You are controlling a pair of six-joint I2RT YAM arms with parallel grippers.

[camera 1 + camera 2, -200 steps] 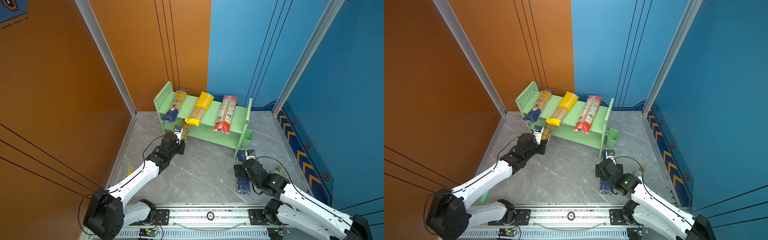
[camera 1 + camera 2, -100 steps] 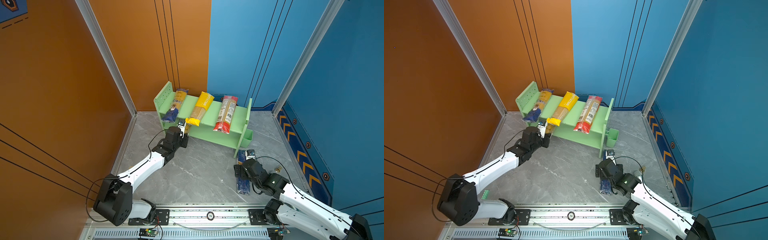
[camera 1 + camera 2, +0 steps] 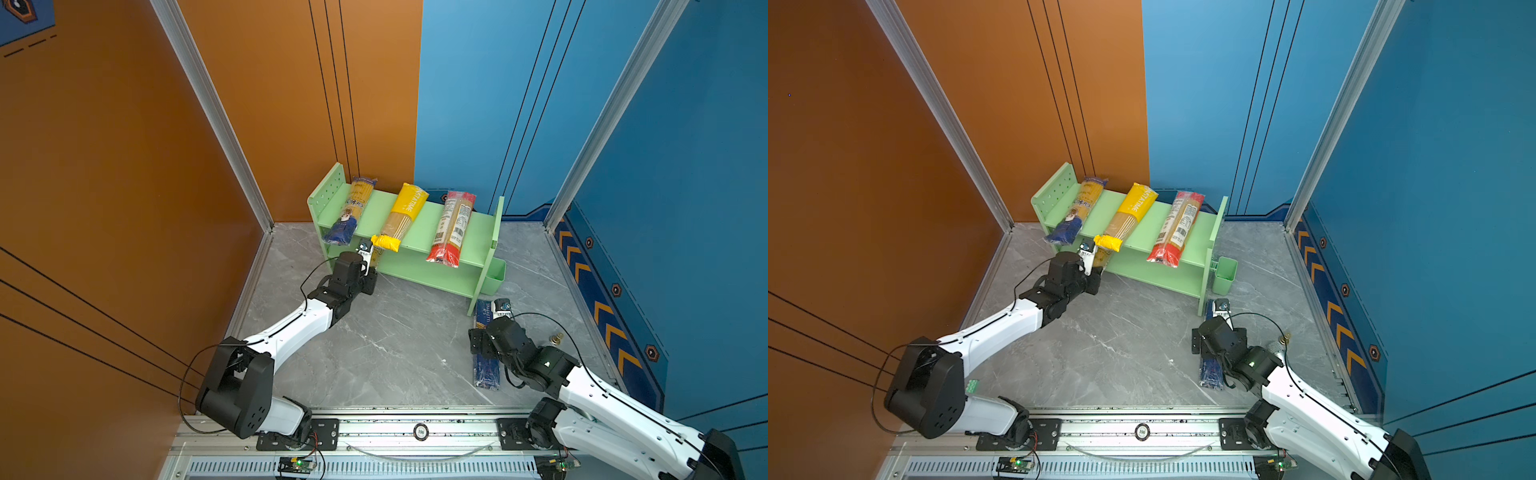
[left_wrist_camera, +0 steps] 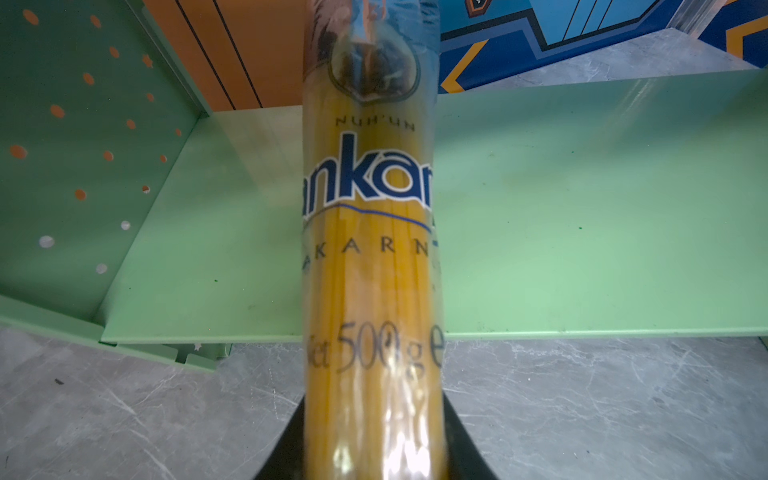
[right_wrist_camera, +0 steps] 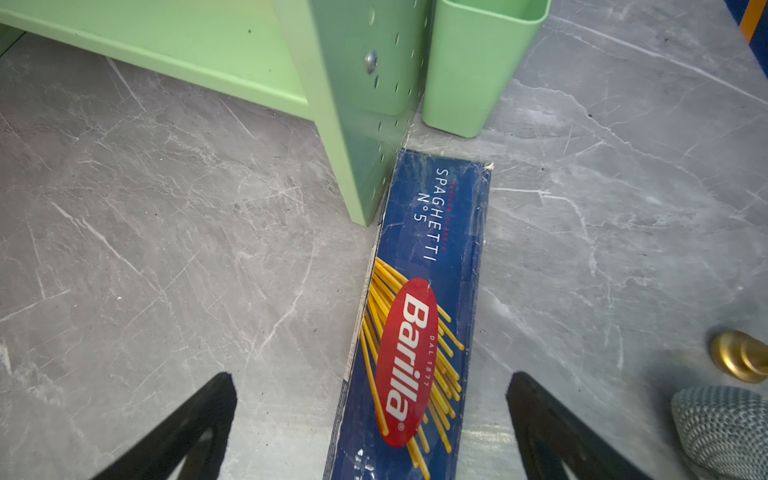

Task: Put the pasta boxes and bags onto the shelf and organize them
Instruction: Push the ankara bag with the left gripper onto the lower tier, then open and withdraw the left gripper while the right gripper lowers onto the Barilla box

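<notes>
Most of the clear bag of yellow spaghetti reaches in over the shelf's flat lower level, so it is time to open my left gripper now. The bag would end lying on that level.
The light green shelf (image 3: 424, 226) (image 3: 1150, 224) stands at the back with three bags across its top tier: a yellow-and-dark-blue bag (image 3: 353, 208), a yellow bag (image 3: 405, 216) and a red-ended clear bag (image 3: 453, 226). My left gripper (image 3: 374, 270) (image 4: 376, 457) is shut on the near end of a clear bag of yellow spaghetti (image 4: 370, 270). That bag reaches in over the lower tier (image 4: 582, 208), near the perforated side panel (image 4: 83, 145). On the floor by the shelf's right end lies the dark blue Barilla box (image 5: 419, 332) (image 3: 483, 309). My right gripper (image 5: 372, 378) (image 3: 484, 345) hangs open above it, a finger on each side.
A small green bin (image 3: 494, 276) (image 5: 478, 62) hangs on the shelf's right end, next to the box's far end. A brass knob (image 5: 735, 357) and a knitted blue-grey thing (image 5: 723, 428) lie on the floor right of the box. Orange and blue walls close in behind.
My left arm has stretched toward the shelf and carried the held spaghetti bag further in over the lower tier. The right arm and the Barilla box have not moved.
</notes>
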